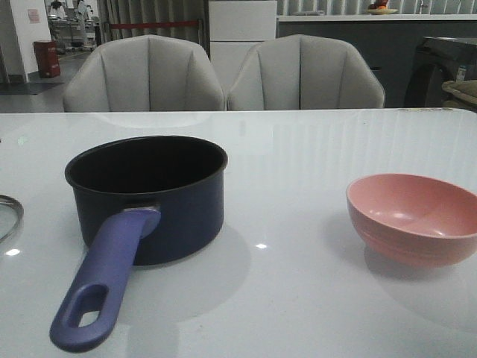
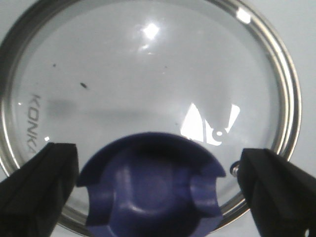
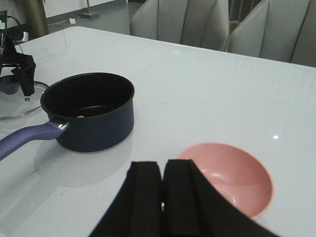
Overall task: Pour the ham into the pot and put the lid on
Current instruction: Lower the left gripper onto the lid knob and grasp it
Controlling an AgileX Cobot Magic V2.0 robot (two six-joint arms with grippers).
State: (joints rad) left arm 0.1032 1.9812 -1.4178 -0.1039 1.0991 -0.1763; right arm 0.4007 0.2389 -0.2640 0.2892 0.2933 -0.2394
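My left gripper closes on the blue-purple knob (image 2: 150,182) of the lid (image 2: 148,74) next, since in the left wrist view its fingers stand beside the knob.
The dark navy pot (image 1: 149,195) stands left of centre, its blue-purple handle (image 1: 104,287) pointing at the front edge. In the right wrist view a small orange piece of ham (image 3: 80,116) shows on the black floor of the pot (image 3: 89,111). The glass lid (image 2: 148,89) lies flat on the table left of the pot, only its rim (image 1: 9,216) showing in the front view. My left gripper (image 2: 158,192) is open just above it, one finger (image 2: 39,182) on each side of the blue-purple knob (image 2: 153,187), not touching it. My right gripper (image 3: 163,170) is nearly shut, on the near side of the bowl, out of the front view.
An empty salmon-pink bowl (image 1: 414,220) sits at the right, close by my right gripper. Two grey chairs (image 1: 145,74) stand behind the far edge of the white table (image 1: 298,149).
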